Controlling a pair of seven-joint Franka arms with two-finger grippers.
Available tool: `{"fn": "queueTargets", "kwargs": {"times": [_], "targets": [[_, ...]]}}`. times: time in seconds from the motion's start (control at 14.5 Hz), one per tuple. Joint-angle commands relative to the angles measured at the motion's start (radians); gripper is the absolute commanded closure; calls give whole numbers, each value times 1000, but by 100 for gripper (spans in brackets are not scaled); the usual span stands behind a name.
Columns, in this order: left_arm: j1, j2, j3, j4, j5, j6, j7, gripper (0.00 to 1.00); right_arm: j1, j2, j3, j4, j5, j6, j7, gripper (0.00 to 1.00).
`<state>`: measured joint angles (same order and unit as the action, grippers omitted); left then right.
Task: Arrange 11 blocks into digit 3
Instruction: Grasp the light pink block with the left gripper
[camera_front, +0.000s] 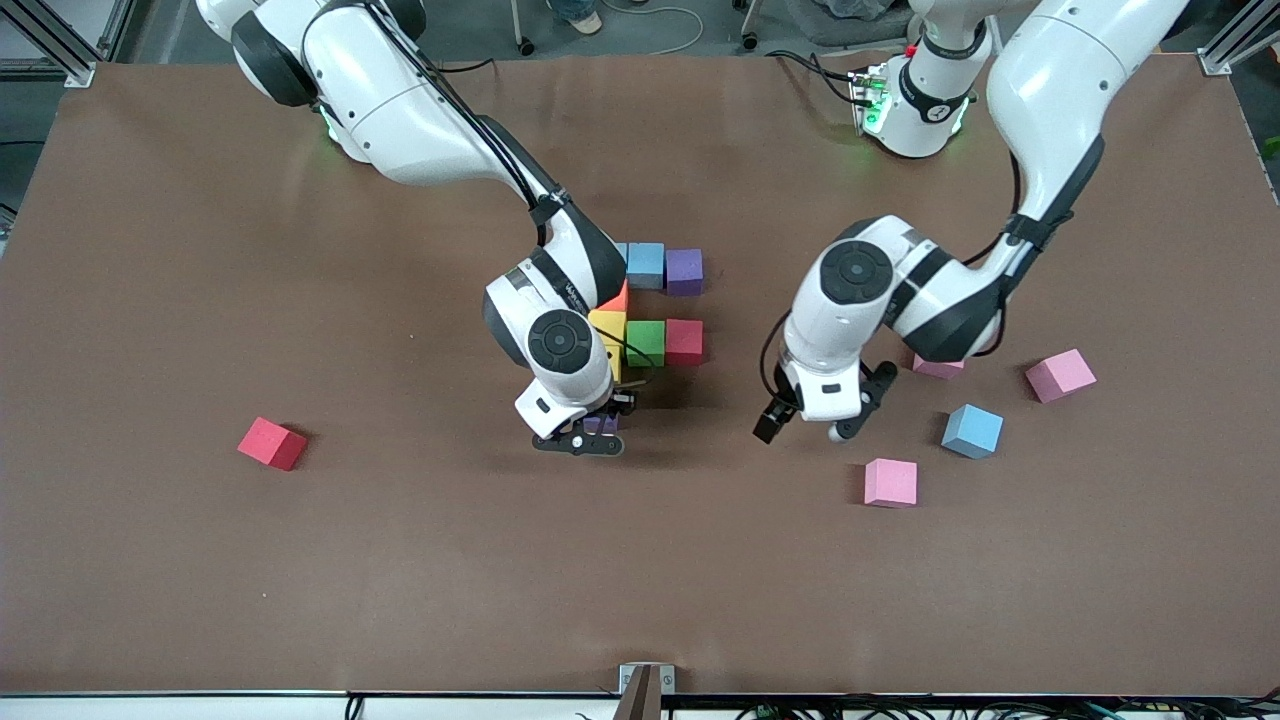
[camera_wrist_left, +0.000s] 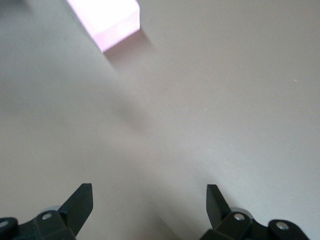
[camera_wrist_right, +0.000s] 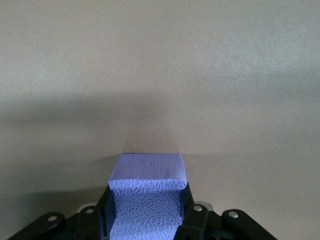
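Note:
My right gripper opens next, since the purple block's base is on the tabletop near the yellow block, so the purple block would lie in place.
A cluster of blocks stands mid-table: blue and purple in one row, green and red in another. Orange and yellow form a column beside them, partly hidden by the right arm. My right gripper is shut on a purple block, low over the table at the end of that column. My left gripper hangs open over bare table with nothing between its fingers. A pink block lies close to it.
Loose blocks lie toward the left arm's end: blue, pink, and another pink half hidden under the left arm. A lone red block lies toward the right arm's end.

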<state>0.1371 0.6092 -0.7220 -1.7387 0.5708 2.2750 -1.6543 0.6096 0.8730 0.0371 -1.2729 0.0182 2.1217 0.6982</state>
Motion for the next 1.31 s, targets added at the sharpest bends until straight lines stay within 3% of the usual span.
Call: {"fn": "queueTargets", "kwargs": {"times": [0.0, 0.14, 0.55, 0.76, 0.83, 0.97, 1.11, 1.24], "targets": [[67, 3, -8, 11, 24, -23, 156, 0, 12, 14, -6, 20, -15, -12, 23, 99], [104, 7, -7, 37, 20, -47, 296, 0, 12, 14, -6, 20, -15, -11, 24, 99], [153, 113, 7, 254, 4, -173, 704, 2, 12, 14, -6, 20, -14, -16, 24, 99], [144, 165, 88, 313, -28, -173, 913, 9, 12, 14, -6, 20, -14, -12, 24, 97], [144, 194, 102, 341, -64, -173, 957, 10, 12, 14, -6, 20, -14, -12, 24, 91], [138, 237, 128, 390, -143, -181, 1054, 11, 12, 14, -6, 20, -14, -11, 24, 58], [73, 253, 163, 453, -147, -245, 1096, 12, 12, 14, -6, 20, -20, -8, 24, 0], [35, 265, 184, 473, -149, -264, 1172, 14, 12, 14, -6, 20, -27, -9, 23, 0]]}}
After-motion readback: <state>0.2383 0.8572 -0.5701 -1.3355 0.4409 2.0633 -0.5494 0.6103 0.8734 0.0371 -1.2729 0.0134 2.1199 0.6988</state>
